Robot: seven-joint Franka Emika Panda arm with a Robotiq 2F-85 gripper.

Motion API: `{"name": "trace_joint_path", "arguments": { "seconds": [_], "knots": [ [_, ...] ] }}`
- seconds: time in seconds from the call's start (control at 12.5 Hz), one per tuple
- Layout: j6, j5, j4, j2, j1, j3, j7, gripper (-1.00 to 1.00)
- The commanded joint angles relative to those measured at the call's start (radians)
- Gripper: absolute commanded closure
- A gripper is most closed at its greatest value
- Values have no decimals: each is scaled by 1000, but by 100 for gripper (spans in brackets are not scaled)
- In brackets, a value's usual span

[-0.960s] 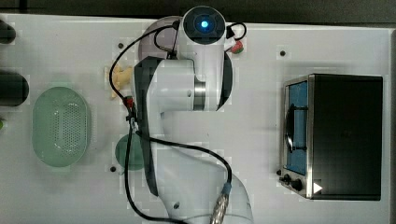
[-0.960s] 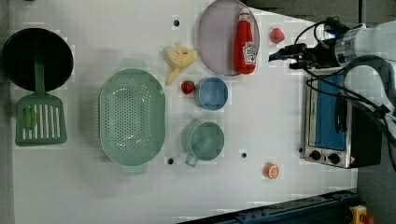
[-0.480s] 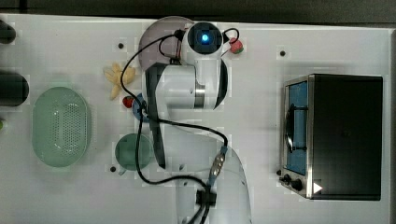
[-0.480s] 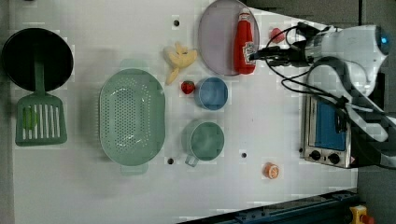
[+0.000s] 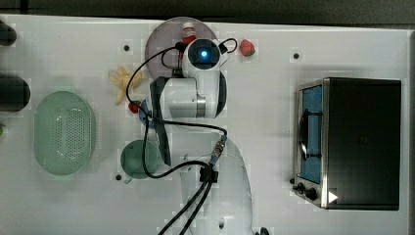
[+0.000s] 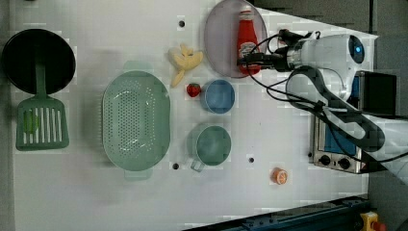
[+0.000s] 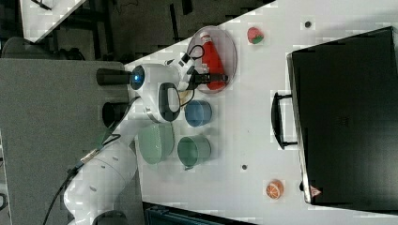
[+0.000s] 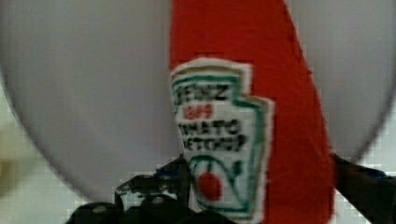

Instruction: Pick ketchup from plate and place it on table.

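Note:
Next, my gripper grabs the ketchup by its labelled lower body (image 6: 248, 54) to move it from the plate (image 6: 219, 38) to the table.
The ketchup (image 6: 247, 38) is a red bottle with a white cap, lying flat on the pale mauve plate (image 6: 219, 38) at the far edge of the white table (image 6: 240, 202). My gripper (image 6: 249, 61) is open and straddles the bottle's lower body near its base. In the wrist view the labelled ketchup (image 8: 261, 93) lies between the two dark fingers (image 8: 154, 191), with the plate (image 8: 93, 93) beneath. The right view has the gripper (image 7: 218, 77) over the ketchup (image 7: 213, 58). In the top view the arm covers most of the bottle, leaving its cap (image 5: 187, 27) showing.
A strawberry (image 5: 247, 47) lies beside the plate. A banana bunch (image 6: 185, 60), a small strawberry (image 6: 193, 89), a blue cup (image 6: 219, 95), a green cup (image 6: 210, 144) and a green basket (image 6: 136, 120) sit nearby. A toaster oven (image 5: 350, 142) stands at the top view's right.
The arm has come down, carrying the gripper down to the plate, over the ketchup's lower body. The gripper stayed open.

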Motion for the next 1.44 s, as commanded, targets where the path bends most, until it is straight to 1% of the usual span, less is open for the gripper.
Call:
{"name": "trace_joint_path", "arguments": {
  "seconds": [0.08, 0.16, 0.24, 0.4, 0.48, 0.72, 1.04, 1.2, 1.44],
  "knots": [
    [44, -3, 30, 8, 8, -13, -36, -100],
    [44, -3, 35, 18, 8, -13, -35, -100],
    [46, -3, 40, 20, 8, -12, -36, -90],
    [47, -3, 51, 18, 7, -12, -35, -41],
    [48, -3, 56, 9, 7, -10, -35, -26],
    [42, 0, 59, -48, 6, -9, -31, -27],
    [-5, 1, 56, -162, 5, -9, 50, -26],
    [-87, 1, 55, -227, 4, -12, 80, -27],
    [-261, 1, 47, -333, -5, -14, 128, -26]
  ]
}}
